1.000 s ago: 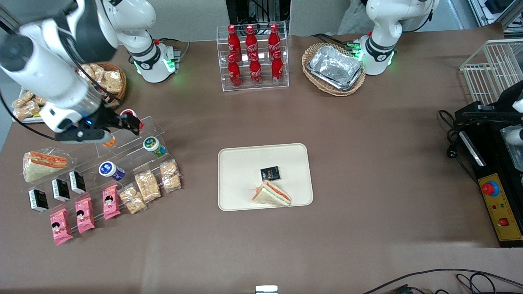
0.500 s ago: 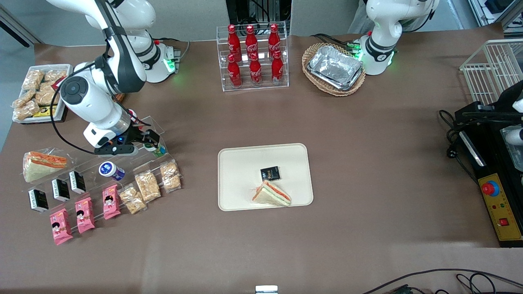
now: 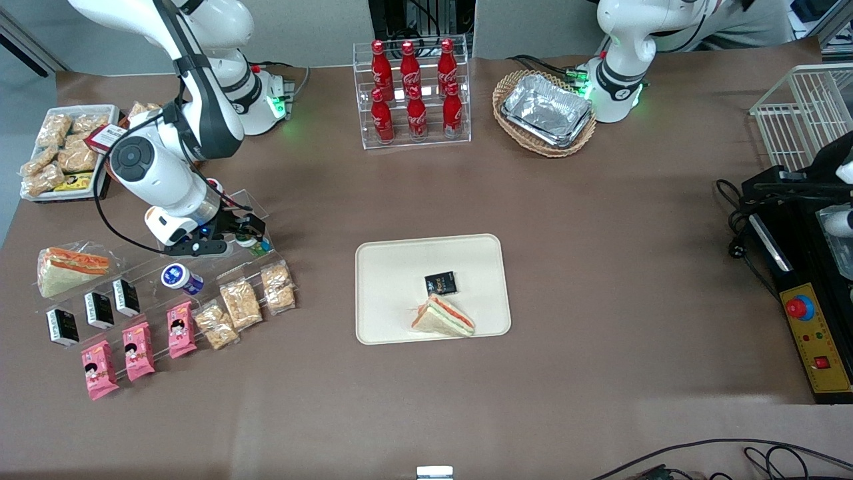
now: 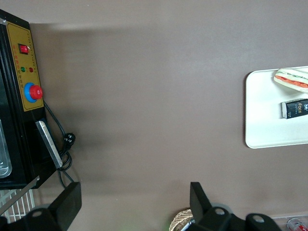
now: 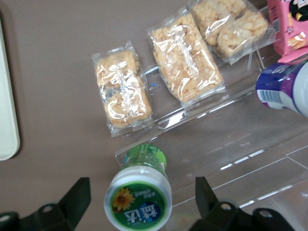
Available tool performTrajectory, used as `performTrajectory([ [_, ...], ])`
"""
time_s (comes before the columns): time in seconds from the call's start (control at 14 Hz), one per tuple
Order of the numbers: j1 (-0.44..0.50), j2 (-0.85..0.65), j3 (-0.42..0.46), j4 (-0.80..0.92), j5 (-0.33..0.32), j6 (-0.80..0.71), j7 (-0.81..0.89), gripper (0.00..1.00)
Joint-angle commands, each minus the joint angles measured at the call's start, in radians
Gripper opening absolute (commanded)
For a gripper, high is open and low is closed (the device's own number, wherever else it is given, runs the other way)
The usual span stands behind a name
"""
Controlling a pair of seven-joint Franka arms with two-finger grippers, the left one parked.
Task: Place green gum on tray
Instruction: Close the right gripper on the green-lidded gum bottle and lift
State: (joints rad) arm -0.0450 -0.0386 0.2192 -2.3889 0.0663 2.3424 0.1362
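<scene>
The green gum needs to go on the cream-white tray (image 5: 6, 106). My right gripper should next take the gum by its white lid (image 5: 138, 199).
The green gum (image 5: 139, 197) stands upright on the clear acrylic stand (image 5: 226, 144), its white lid with a green-and-yellow flower mark facing the wrist camera. In the front view only a bit of the green gum (image 3: 262, 246) shows under my hand. My right gripper (image 5: 140, 192) is open, one finger (image 5: 77, 195) on each side of the lid with gaps between. In the front view the gripper (image 3: 248, 235) is low over the stand. The cream-white tray (image 3: 393, 287) lies mid-table toward the parked arm, also in the left wrist view (image 4: 269, 115).
The tray holds a sandwich (image 3: 443, 317) and a black packet (image 3: 440, 283). A blue gum canister (image 3: 180, 279) and clear snack packets (image 5: 183, 57) sit on the stand beside the green gum. Cola bottles (image 3: 413, 93) and a foil tray (image 3: 546, 110) stand farther from the camera.
My right arm swung down from above the stand's upper step to the green gum. The open fingers now straddle its lid. The gum has not moved.
</scene>
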Motion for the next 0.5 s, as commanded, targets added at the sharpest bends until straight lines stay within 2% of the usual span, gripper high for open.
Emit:
performTrajectory([
  [0.0,0.017,0.026,0.005,-0.009,0.029,0.028,-0.006,0.39],
  [0.07,0.017,0.029,0.005,-0.007,0.029,0.031,-0.006,0.16],
  [0.14,0.016,0.029,0.003,-0.007,0.029,0.038,-0.006,0.01],
  [0.43,0.001,-0.022,-0.012,0.013,0.026,0.023,-0.061,0.0],
])
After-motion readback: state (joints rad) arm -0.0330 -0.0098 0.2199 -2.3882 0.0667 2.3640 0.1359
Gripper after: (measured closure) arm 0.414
